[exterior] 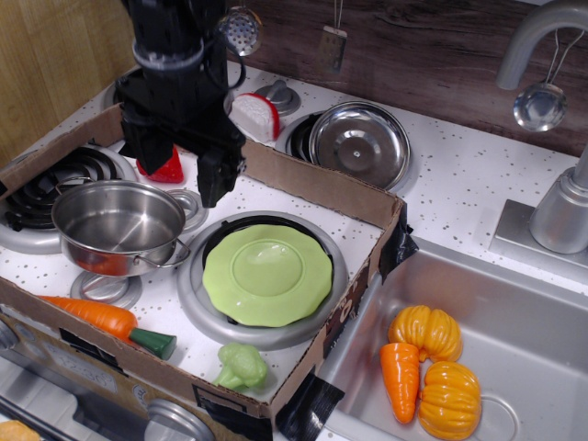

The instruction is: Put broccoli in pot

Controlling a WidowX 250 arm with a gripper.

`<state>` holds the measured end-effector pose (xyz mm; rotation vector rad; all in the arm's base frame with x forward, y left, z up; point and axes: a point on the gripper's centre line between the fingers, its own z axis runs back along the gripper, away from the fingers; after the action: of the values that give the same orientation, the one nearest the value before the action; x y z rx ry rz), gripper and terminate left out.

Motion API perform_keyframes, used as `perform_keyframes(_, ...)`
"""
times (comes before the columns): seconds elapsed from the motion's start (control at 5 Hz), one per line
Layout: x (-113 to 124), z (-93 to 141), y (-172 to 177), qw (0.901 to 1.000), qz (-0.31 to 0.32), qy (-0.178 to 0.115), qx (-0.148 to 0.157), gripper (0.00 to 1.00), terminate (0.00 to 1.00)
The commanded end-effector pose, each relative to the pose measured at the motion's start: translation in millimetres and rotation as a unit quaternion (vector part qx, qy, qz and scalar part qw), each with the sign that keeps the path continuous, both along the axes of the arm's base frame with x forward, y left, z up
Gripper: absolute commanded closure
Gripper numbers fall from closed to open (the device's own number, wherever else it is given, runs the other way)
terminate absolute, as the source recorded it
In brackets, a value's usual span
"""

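Note:
I should grab the light-green broccoli by its head [224, 377] with my gripper next. Then it can go in the steel pot [119, 220].
The light-green toy broccoli [241, 366] lies on the white stovetop at the front edge of the cardboard box, just below the green plate. The steel pot [119, 220] stands empty on the left, on the stovetop between the burners, its copper base showing. My black gripper [179, 170] hangs open and empty above the back of the box, just behind and to the right of the pot and far from the broccoli. One finger [213, 179] points down over the box's back wall.
A flat green plate [266, 274] sits on the middle burner. A carrot [106, 322] lies front left, and a red strawberry [168, 170] is partly behind the gripper. A shallow steel pan [360, 142] sits at the back. The cardboard box wall [322, 188] rings the stovetop. The sink [514, 322] on the right holds pumpkins and a carrot.

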<state>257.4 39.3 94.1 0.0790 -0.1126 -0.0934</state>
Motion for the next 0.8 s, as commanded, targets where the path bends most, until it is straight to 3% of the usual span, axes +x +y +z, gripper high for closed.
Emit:
perform_keyframes(0.0,-55,9,-15,0.9962,0.057,0.047,-0.046,0.0,0.0)
perform_keyframes(0.2,-79,-20,-24,0.9919,0.08,0.067,-0.072,0.0,0.0)
perform_keyframes(0.4,-87,-35,-34,0.9903,0.081,0.074,-0.085,0.0,0.0)
perform_keyframes(0.6,-84,-37,-40,0.9923,0.061,0.066,-0.086,0.0,0.0)
